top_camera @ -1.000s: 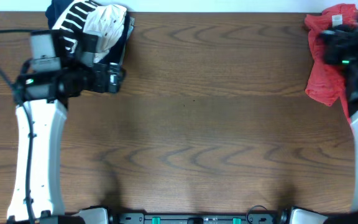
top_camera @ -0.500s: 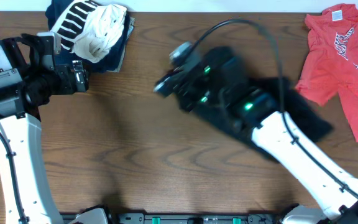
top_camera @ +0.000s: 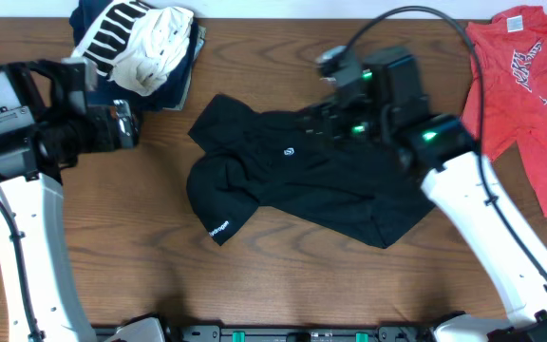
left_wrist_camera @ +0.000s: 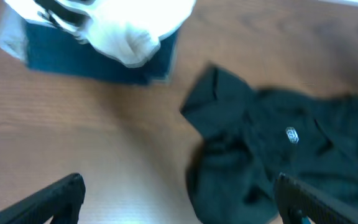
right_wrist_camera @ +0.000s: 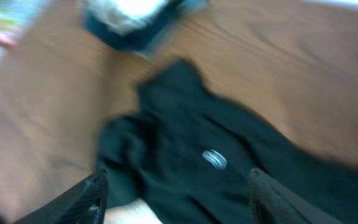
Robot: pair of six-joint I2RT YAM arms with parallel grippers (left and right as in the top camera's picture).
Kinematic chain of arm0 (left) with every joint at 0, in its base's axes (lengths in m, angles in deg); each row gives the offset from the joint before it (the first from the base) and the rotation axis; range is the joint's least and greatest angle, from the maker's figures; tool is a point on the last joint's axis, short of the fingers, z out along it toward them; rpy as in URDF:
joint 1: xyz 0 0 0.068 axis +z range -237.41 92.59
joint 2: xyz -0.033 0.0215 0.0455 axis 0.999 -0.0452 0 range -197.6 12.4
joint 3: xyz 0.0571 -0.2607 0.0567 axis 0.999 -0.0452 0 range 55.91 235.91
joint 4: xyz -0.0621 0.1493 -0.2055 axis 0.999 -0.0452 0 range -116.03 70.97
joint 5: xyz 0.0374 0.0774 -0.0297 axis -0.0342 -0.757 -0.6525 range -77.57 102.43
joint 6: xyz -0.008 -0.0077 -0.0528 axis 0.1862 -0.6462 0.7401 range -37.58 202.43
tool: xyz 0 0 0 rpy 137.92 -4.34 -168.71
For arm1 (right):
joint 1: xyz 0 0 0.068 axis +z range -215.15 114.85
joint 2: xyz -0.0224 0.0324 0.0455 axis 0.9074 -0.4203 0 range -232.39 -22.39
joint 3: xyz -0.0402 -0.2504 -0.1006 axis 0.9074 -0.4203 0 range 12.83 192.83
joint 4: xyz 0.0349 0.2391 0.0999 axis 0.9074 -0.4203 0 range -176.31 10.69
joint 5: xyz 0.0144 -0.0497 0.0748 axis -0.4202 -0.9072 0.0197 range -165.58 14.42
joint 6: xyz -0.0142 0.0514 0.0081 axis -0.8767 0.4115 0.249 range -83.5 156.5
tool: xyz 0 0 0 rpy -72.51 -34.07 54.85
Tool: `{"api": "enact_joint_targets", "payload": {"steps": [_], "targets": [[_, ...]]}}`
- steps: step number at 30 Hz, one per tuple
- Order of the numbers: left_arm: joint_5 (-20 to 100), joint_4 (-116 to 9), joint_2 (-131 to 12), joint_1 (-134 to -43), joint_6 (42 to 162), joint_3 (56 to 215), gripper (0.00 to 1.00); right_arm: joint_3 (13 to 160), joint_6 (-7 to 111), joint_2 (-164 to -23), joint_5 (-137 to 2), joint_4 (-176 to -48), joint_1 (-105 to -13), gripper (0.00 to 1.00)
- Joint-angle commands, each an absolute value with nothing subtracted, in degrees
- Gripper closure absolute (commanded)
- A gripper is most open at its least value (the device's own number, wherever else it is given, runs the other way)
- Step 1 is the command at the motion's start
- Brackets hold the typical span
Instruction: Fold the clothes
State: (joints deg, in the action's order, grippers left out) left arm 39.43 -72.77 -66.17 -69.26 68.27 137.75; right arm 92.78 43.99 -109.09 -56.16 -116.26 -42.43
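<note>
My left gripper should stretch the black garment out flat for folding. It should next grab the black garment (top_camera: 292,185) by its white-lettered end (top_camera: 219,225).
The clothes here are two loose garments and a folded stack. A large black garment (top_camera: 292,185) with a tiny white logo (top_camera: 290,150) lies crumpled and spread at the table's middle, also seen in the left wrist view (left_wrist_camera: 278,155) and the right wrist view (right_wrist_camera: 229,162). A coral-red T-shirt (top_camera: 520,90) with white print lies at the far right. My right gripper (top_camera: 329,119) hovers over the black garment's upper right part, jaws open (right_wrist_camera: 179,202), nothing between them. My left gripper (top_camera: 129,128) stands open (left_wrist_camera: 182,205) over bare wood, left of the garment.
A stack of folded clothes (top_camera: 145,47), striped, white and dark blue, sits at the back left corner and shows in the left wrist view (left_wrist_camera: 98,37). The wooden table (top_camera: 283,275) runs bare along the front.
My right arm swung from the far right to the middle, bringing the black garment, and its jaws opened, leaving the garment on the table. The left arm barely shifted over the last half second.
</note>
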Motion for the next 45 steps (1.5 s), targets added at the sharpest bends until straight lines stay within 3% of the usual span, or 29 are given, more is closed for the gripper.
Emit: {"api": "enact_joint_targets", "payload": {"steps": [1, 9, 12, 19, 24, 34, 42, 44, 45], "targets": [[39.9, -75.7, -66.9, -73.0, 65.2, 137.2, 0.02, 93.7, 44.4, -108.1, -60.0, -120.4, -46.8, 0.27], [39.9, -83.1, -70.7, -87.0, 65.2, 130.0, 0.02, 93.6, 44.2, -108.6, -65.0, -127.7, -53.2, 0.22], [39.8, -83.1, -71.0, -91.5, 70.4, 124.5, 0.02, 93.6, 44.2, -109.4, -65.3, -127.8, -54.2, 0.21], [38.8, -65.3, -71.0, -95.0, 89.6, 105.4, 0.02, 93.6, 44.2, -112.6, -65.3, -127.4, -54.7, 0.21], [23.8, -55.8, -71.0, -98.6, 100.6, 97.0, 0.02, 93.6, 44.2, -115.2, -65.2, -127.4, -54.7, 0.2], [19.0, -50.3, -71.1, -102.9, 102.0, 94.0, 0.0, 93.6, 44.2, -116.7, -65.3, -127.2, -54.7, 0.2], [19.0, -48.9, -71.2, -105.6, 103.6, 92.1, 0.03, 93.6, 44.2, -116.7, -65.3, -126.8, -54.7, 0.2], [19.4, -48.9, -71.2, -105.6, 104.5, 92.0, 0.1, 93.6, 44.2, -116.7, -66.0, -126.8, -54.7, 0.2], [19.8, -48.9, -71.2, -105.6, 105.1, 92.0, 0.18, 93.6, 44.2, -116.7, -66.5, -126.8, -54.7, 0.2]]}}
